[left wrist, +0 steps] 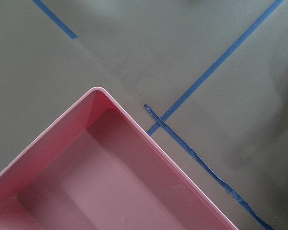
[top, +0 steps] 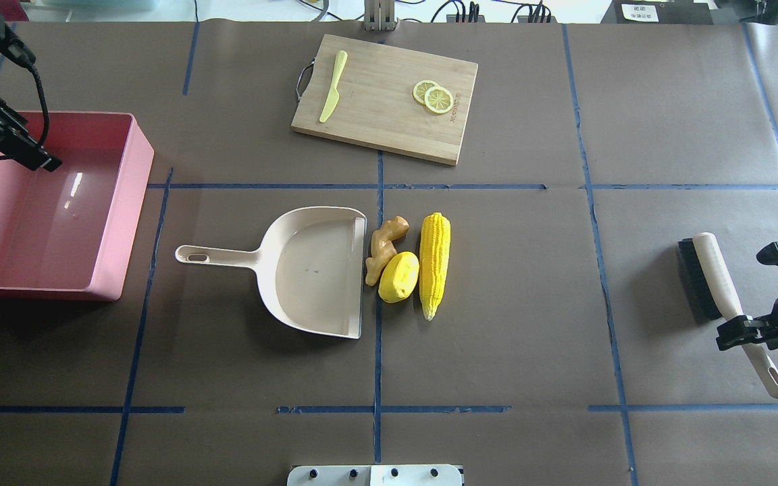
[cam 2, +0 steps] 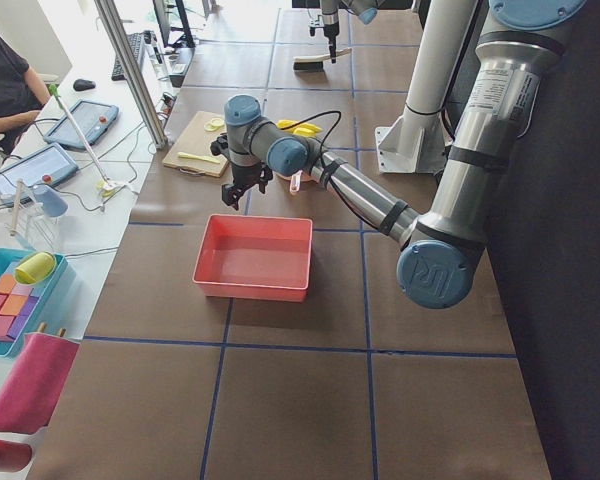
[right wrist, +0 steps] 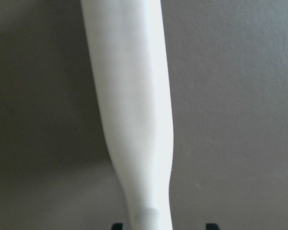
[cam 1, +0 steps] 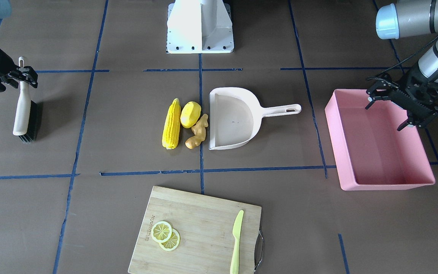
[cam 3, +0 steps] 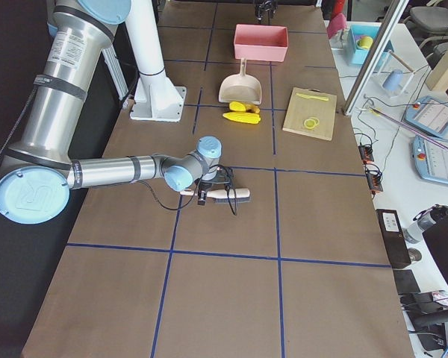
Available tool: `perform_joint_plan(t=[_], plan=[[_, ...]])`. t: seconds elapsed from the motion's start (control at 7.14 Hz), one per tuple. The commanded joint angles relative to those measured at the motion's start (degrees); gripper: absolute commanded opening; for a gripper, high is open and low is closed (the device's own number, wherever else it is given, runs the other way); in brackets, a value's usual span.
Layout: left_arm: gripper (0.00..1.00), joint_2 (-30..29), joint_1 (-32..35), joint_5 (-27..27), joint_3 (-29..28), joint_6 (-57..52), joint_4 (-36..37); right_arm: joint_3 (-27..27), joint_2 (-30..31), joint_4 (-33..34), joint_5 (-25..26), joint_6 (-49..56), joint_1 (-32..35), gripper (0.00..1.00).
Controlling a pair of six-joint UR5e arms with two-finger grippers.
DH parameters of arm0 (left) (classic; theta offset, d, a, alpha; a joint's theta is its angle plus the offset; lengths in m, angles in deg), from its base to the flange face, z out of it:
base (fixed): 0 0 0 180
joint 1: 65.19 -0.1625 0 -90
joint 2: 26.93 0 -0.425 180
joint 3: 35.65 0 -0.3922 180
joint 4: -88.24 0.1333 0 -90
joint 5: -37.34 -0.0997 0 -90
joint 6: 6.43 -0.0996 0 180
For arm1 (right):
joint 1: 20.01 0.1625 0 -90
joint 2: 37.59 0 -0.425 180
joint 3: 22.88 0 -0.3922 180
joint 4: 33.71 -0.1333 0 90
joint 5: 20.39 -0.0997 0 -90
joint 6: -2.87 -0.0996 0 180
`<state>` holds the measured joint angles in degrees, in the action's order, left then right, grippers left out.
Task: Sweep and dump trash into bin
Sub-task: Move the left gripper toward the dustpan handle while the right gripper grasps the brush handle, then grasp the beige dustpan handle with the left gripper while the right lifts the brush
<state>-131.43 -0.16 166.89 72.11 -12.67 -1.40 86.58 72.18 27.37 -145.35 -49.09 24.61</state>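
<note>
The right gripper grabs the brush by its handle [cam 1: 23,107] next, to sweep the corn cob, lemon-like fruit and ginger root into the dustpan [cam 1: 234,118].
The trash lies mid-table in a row: a corn cob [cam 1: 171,123], a round yellow lemon-like fruit [cam 1: 190,114] and a tan ginger root [cam 1: 198,132]. The ginger touches the open mouth of a cream dustpan [cam 1: 234,118]. The pink bin [cam 1: 386,185] stands on the robot's left, empty. My left gripper [cam 1: 386,113] hovers open over the bin [left wrist: 110,182]. My right gripper [cam 1: 24,76] is open and straddles the handle of a brush [cam 1: 23,110] that lies on the table. The handle [right wrist: 129,96] fills the right wrist view.
A wooden cutting board [cam 1: 200,228] at the far side holds two lemon slices [cam 1: 165,234] and a lime-green knife [cam 1: 237,236]. The robot's white base [cam 1: 200,26] stands at the near table edge. Blue tape lines cross the brown table.
</note>
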Motion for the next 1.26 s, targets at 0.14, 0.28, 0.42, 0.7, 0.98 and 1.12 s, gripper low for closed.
perform_joint_plan(t=[0.14, 0.28, 0.42, 0.7, 0.98, 1.12], plan=[[1.0, -0.01, 0.0, 0.0, -0.01, 0.0, 0.0, 0.49, 0.35, 0.01, -0.19, 0.1, 0.29, 0.0], [1.0, -0.36, 0.0, -0.09, -0.09, -0.09, 0.0, 1.62, 0.61, 0.1, -0.8, 0.19, 0.46, 0.0], [1.0, -0.45, 0.0, -0.18, 1.04, -0.26, -0.52, 2.94, 0.62, 0.1, -1.06, 0.27, 0.9, 0.0], [1.0, -1.76, -5.42, -0.18, 2.71, -3.05, -2.99, 4.79, 0.35, 0.19, -2.03, 0.28, 2.3, 0.0], [1.0, -2.82, -8.17, 0.17, 2.72, -9.81, -2.99, 5.58, -0.35, 0.63, -2.12, 0.19, 2.92, 0.0], [1.0, -2.82, -8.69, 0.61, 2.89, -16.11, -2.99, 6.46, -0.79, 0.71, -2.56, 0.19, 3.01, 0.0]])
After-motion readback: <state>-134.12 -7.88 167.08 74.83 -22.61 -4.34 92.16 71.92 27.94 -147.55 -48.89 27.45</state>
